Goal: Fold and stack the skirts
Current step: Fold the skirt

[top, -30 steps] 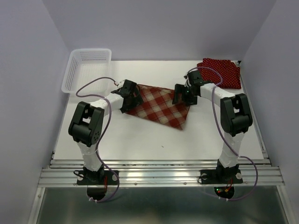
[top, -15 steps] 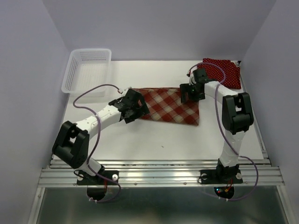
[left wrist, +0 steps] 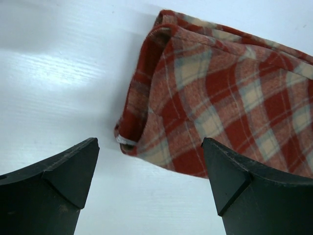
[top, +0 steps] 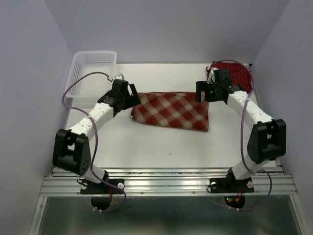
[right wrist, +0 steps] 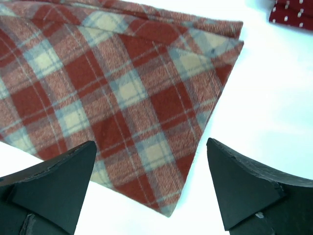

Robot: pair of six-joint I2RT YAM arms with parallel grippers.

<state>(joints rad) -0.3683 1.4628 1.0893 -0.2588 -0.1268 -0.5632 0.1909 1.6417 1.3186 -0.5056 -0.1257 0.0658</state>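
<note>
Next, the left gripper grabs the plaid skirt's rolled edge [top: 134, 108] [left wrist: 142, 87], nearest the basket, to fold that end of the skirt over the other.
The red-and-cream plaid skirt [top: 171, 110] lies folded into a flat band in the middle of the table. My left gripper [top: 131, 97] hovers open just off its left end, with nothing between the fingers [left wrist: 54, 186]. The left wrist view shows the rolled left edge of the plaid skirt [left wrist: 220, 93] ahead of the open left gripper [left wrist: 149, 147]. My right gripper [top: 203, 93] stands open over the skirt's right end. In the right wrist view a corner of the plaid skirt [right wrist: 122, 88] lies under the empty right gripper [right wrist: 151, 149]. Dark red polka-dot skirt cloth [top: 238, 76] lies at the back right, partly behind the right arm.
A white slotted basket [top: 90, 73] stands at the back left corner. An edge of the polka-dot cloth [right wrist: 293, 12] shows at the top right of the right wrist view. Walls close in the table on the left, back and right.
The plaid skirt went from a skewed, pointed shape to a flat folded band. Both grippers drew apart toward its two ends, the left arm stretching out and the right swinging back right.
</note>
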